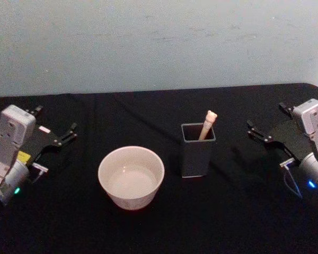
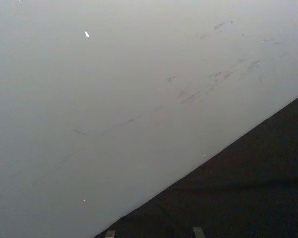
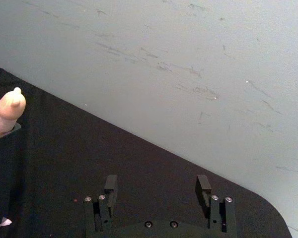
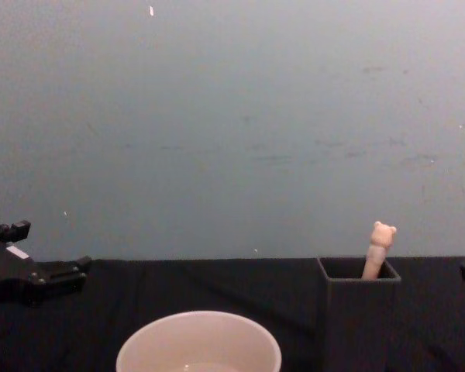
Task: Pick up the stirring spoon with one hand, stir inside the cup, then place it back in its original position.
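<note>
I will pick up the stirring spoon with my right gripper by its bear-topped handle end next, so it can stir, because the sides of the box holder surround the spoon's lower part.
The stirring spoon stands in the dark grey square box holder right of centre, its pale bear-topped handle leaning out over the rim; its bowl is hidden inside. The cream-white bowl sits left of the holder, nearer the front. In the chest view the spoon rises from the holder, with the bowl at the lower edge. My right gripper rests open at the right, well clear of the holder. The right wrist view shows its fingers spread, with the spoon top off to one side. My left gripper sits open at the far left.
A black cloth covers the table, and a pale wall stands behind it. There is open cloth between each gripper and the two vessels. The table's rounded right corner lies beyond my right gripper.
</note>
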Motion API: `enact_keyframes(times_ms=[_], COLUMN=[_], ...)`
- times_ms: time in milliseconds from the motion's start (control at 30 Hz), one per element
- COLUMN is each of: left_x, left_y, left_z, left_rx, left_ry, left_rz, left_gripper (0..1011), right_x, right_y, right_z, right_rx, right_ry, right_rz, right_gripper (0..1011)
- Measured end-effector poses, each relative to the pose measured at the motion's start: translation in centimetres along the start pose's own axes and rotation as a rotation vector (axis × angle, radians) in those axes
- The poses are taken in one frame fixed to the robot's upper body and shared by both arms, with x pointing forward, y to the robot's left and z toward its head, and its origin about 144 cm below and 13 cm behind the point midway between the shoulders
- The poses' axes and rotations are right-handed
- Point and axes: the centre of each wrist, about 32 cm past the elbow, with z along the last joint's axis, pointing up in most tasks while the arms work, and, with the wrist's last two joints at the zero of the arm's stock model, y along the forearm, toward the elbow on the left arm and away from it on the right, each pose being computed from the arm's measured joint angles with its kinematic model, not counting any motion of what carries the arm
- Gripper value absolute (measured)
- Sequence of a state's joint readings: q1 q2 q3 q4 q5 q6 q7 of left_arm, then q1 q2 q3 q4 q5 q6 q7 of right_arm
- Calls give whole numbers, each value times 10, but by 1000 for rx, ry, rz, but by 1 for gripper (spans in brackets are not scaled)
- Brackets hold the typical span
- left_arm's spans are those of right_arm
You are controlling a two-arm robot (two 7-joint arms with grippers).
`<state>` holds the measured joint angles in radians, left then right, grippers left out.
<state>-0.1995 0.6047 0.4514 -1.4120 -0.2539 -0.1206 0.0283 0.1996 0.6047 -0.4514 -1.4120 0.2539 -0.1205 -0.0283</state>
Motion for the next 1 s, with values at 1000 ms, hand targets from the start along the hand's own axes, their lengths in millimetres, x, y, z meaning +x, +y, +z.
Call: enact_keyframes(times_ms=[1000], left_x=[0], left_y=[0], left_z=[0], left_rx=[0], left_ry=[0], left_rz=[0], left_gripper=[1001], right_x=[0], right_y=[0], right_z=[0], right_rx=[0], right_ry=[0], right_rz=[0], right_gripper=[1003])
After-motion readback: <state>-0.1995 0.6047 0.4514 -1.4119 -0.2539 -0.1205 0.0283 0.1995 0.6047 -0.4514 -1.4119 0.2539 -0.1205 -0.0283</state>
